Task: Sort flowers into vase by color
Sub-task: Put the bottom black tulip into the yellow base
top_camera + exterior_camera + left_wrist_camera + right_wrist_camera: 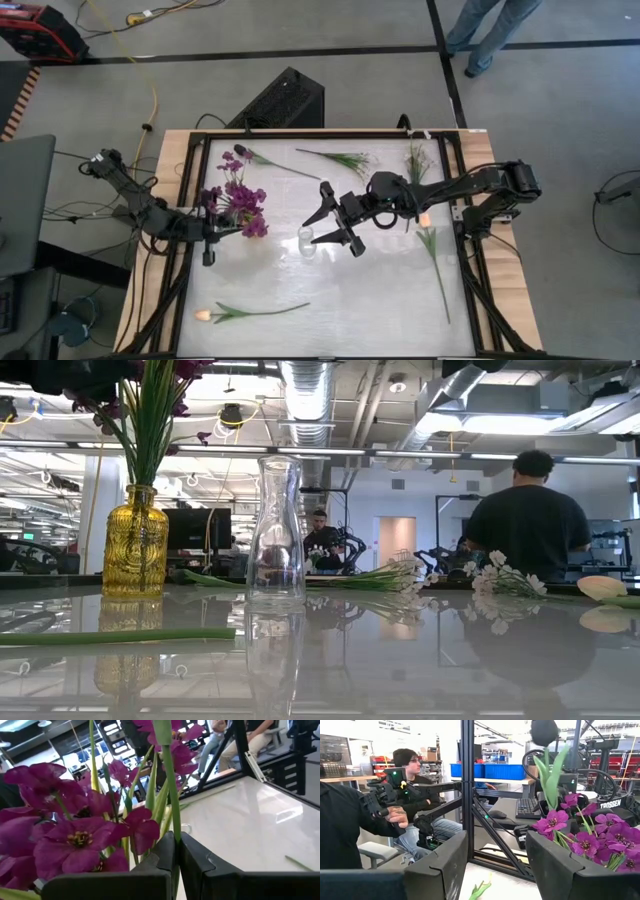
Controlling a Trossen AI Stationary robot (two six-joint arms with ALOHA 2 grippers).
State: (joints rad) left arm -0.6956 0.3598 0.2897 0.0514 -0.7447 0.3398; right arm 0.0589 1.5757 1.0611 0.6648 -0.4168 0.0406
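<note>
The green stem in my fingers is still up beside the purple blossoms, so my left gripper should lower it before opening.
A yellow glass vase [135, 542] holds purple blossoms [243, 207] and stands at the table's left. My left gripper [222, 231] is beside that bunch, shut on a green stem. A dark purple bud [543, 731] rises above the blossoms [600, 832]. A clear glass vase [307, 240] stands mid-table, and my right gripper [330, 230] hovers open just right of it, empty. Lying flat on the table are a dark-budded flower [245, 155], two white sprigs [347, 158] [416, 160] and two orange tulips [426, 220] [206, 315]. My left gripper pinches a green stem [174, 827] between its two fingers [197, 862], coming level from the table's left, with the fingers across the stem. The stem stands upright among the purple blossoms [75, 837]. Its lower end is hidden below the fingers.
The white table sits inside a black frame [468, 250]. Its near half is bare except for the tulip stems [440, 275] [265, 310]. A black box [280, 100] sits beyond the far edge. People sit and stand in the room behind [528, 520].
</note>
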